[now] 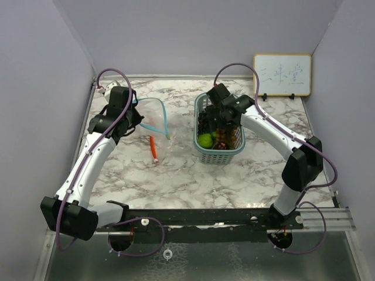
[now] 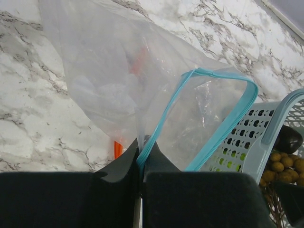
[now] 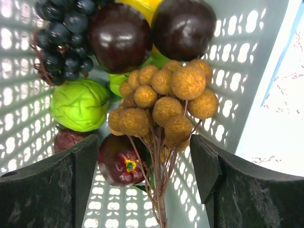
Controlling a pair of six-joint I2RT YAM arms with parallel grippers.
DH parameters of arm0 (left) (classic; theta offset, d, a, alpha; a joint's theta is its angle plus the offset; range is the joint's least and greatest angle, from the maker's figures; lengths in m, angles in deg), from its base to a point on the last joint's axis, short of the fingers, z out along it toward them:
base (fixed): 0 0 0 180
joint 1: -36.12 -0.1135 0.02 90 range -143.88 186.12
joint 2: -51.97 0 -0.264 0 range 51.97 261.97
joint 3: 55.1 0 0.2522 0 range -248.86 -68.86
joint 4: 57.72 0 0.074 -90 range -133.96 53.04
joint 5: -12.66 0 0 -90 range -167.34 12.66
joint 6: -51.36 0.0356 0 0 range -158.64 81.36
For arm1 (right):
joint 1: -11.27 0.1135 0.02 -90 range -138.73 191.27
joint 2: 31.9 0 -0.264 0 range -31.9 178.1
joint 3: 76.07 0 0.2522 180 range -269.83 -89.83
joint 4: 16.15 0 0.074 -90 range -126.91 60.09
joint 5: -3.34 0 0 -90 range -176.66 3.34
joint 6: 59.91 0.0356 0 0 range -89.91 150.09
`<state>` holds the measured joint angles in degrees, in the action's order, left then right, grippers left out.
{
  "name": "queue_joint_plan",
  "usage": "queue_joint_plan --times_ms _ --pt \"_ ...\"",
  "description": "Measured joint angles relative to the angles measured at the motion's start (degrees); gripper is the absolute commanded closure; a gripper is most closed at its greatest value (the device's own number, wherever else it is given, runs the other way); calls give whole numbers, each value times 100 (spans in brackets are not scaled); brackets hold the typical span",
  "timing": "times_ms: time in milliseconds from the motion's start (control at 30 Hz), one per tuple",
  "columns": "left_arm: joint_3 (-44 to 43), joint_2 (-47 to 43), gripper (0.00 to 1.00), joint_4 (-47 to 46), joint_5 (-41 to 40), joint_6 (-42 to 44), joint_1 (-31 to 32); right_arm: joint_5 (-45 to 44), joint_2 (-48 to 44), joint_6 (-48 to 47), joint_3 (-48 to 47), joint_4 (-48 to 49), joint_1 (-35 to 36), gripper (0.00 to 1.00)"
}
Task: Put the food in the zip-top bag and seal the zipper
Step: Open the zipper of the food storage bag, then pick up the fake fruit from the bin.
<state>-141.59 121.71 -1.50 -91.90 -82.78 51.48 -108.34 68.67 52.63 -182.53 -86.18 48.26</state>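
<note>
My right gripper comes down first and then closes on the berry cluster's stem, since the stem lies between but below the fingertips.
The clear zip-top bag [image 1: 153, 120] with a teal zipper rim [image 2: 223, 128] lies left of the teal basket [image 1: 218, 153]. My left gripper [image 2: 141, 142] is shut on the bag's zipper rim and holds the mouth open. An orange piece [image 1: 153, 147] shows through the bag. My right gripper [image 3: 145, 156] is open, down inside the basket, its jaws either side of the stem of the tan-brown berry cluster [image 3: 164, 102]. Around it lie a dark purple grape bunch [image 3: 64, 38], a green round fruit [image 3: 80, 104], dark red-brown fruits [image 3: 121, 35] and a yellow piece [image 3: 140, 5].
A small whiteboard [image 1: 282, 75] leans on the back wall at the right. The basket's side [image 2: 247, 142] stands close to the bag's mouth. Grey walls close in the marble table [image 1: 176, 181] on three sides.
</note>
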Motion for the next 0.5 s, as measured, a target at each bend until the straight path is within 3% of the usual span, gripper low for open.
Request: queue_joint_plan --times_ms 500 --pt "52 240 100 -262 107 -9 -103 -17 -234 420 850 -232 -9 29"
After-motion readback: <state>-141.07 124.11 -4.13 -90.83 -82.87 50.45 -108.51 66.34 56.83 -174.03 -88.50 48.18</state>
